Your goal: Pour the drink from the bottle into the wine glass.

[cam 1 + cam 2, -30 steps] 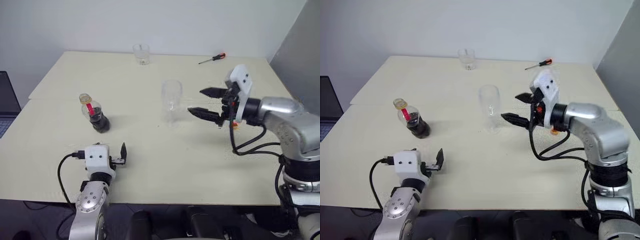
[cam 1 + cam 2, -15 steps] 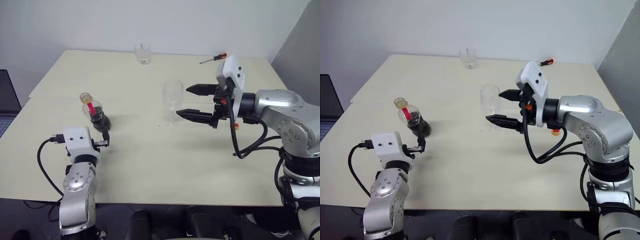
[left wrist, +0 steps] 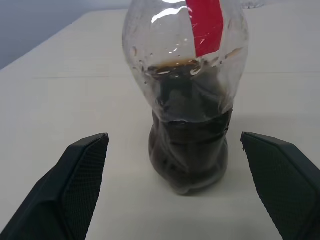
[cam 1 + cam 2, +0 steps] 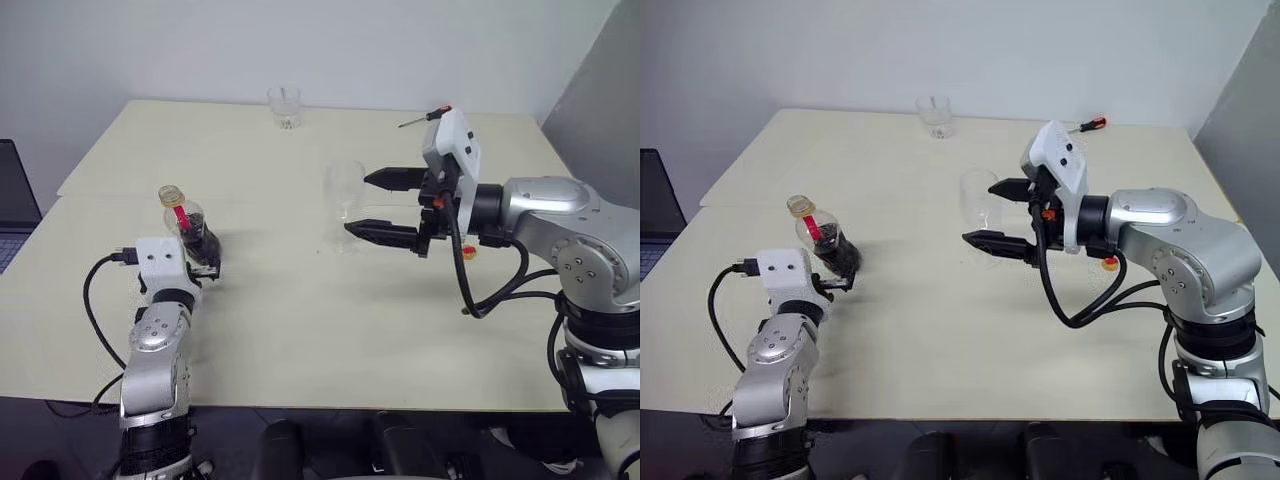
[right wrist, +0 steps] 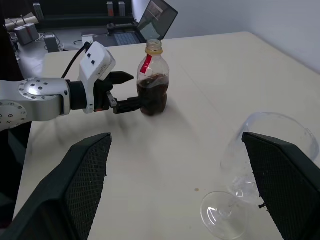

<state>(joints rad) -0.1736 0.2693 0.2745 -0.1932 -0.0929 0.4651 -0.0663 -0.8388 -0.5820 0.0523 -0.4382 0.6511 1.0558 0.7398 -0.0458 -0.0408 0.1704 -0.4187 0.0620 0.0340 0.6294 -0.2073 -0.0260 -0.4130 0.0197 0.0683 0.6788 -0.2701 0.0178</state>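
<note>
My left gripper moves toward the bottle, before it closes on it, since its fingers stop short of the bottle's lower body (image 3: 187, 152) in the wrist view.
The bottle (image 4: 196, 236), small and clear with a red label strip and a yellowish ring below its open mouth, stands upright on the left of the table (image 4: 300, 310), its lower half filled with the dark drink (image 3: 187, 150). My left gripper (image 4: 206, 270) is open and level right in front of it, and the bottle (image 3: 187, 100) sits just ahead of the gap between the fingertips. The empty wine glass (image 4: 343, 196) stands mid-table. My right gripper (image 4: 358, 204) is open at bowl height on the glass's right side, its fingertips close to the glass (image 5: 270, 145).
A short clear tumbler (image 4: 283, 107) stands at the far edge and a red-handled screwdriver (image 4: 427, 116) lies at the far right. A laptop (image 4: 14, 205) sits beyond the table's left side. A small orange object (image 4: 470, 252) lies under my right forearm.
My left gripper has come forward from the table's near edge up to the bottle. My right gripper has moved left, closing in on the wine glass. Both stayed open.
</note>
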